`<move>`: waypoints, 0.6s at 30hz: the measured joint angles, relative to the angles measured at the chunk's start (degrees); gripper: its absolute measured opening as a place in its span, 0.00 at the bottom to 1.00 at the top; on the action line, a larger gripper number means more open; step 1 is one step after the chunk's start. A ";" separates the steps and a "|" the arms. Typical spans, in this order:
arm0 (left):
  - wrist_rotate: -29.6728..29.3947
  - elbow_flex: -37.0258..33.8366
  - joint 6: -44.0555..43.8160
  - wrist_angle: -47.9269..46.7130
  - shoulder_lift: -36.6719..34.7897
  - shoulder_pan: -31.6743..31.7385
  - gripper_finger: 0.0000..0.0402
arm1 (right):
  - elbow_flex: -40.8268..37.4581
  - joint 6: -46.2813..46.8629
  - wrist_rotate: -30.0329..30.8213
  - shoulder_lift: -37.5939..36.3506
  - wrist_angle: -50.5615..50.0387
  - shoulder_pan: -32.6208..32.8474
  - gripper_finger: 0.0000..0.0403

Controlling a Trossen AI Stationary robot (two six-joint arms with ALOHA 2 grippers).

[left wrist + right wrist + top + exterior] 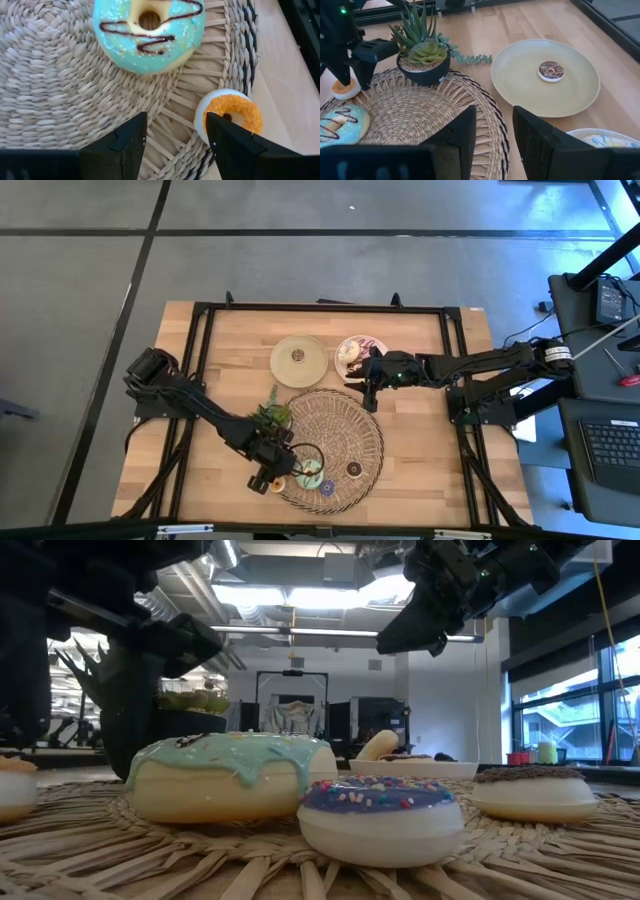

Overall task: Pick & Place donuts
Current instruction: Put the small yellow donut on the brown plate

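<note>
The left gripper will next take hold of the orange mini donut by its ring [277,485] [216,109].
On the woven mat [340,430] lie a teal-iced donut [149,30] [310,473], a purple one [380,810] and a brown one [535,790]. An orange mini donut [231,112] rests at the mat's near-left rim, partly on the table. My left gripper [172,140] [270,475] is open just above that rim. The orange donut is beside one finger and outside the gap; I cannot tell whether they touch. My right gripper [495,135] [370,385] is open above the mat's far edge. A yellow plate [570,95] holds a brown sprinkled donut [551,70]. A pale plate [355,352] holds more.
A potted succulent [422,55] stands on the mat's far-left part, close to my left arm [215,415]. The two plates sit side by side toward the table's far edge. Bare wood [420,440] lies to the mat's right. A black frame [320,307] borders the table.
</note>
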 joint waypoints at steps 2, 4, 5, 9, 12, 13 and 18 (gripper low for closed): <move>0.08 0.00 -0.12 -0.01 -0.14 -0.09 0.49 | 0.00 0.06 0.00 0.00 -0.60 0.00 0.32; 0.12 0.00 -0.99 -0.04 -0.16 -0.37 0.48 | 0.00 0.15 0.14 0.02 -1.67 0.00 0.32; 0.17 0.00 -1.54 -0.02 -0.16 -0.53 0.49 | 0.00 0.20 0.55 0.02 -2.06 0.00 0.32; 0.18 0.00 -3.54 0.23 -0.16 -1.21 0.50 | 0.02 0.41 2.75 0.04 -2.95 0.00 0.32; 0.09 0.00 -3.76 1.49 -0.16 -1.76 0.50 | 0.02 0.41 3.08 0.04 -2.90 0.00 0.32; -0.05 0.00 -3.76 2.11 -0.16 -1.96 0.50 | 0.02 0.41 3.08 0.04 -2.90 0.00 0.32; -1.43 0.02 -3.94 2.80 -0.03 -2.78 0.50 | 0.02 0.48 3.08 0.04 -2.86 0.00 0.32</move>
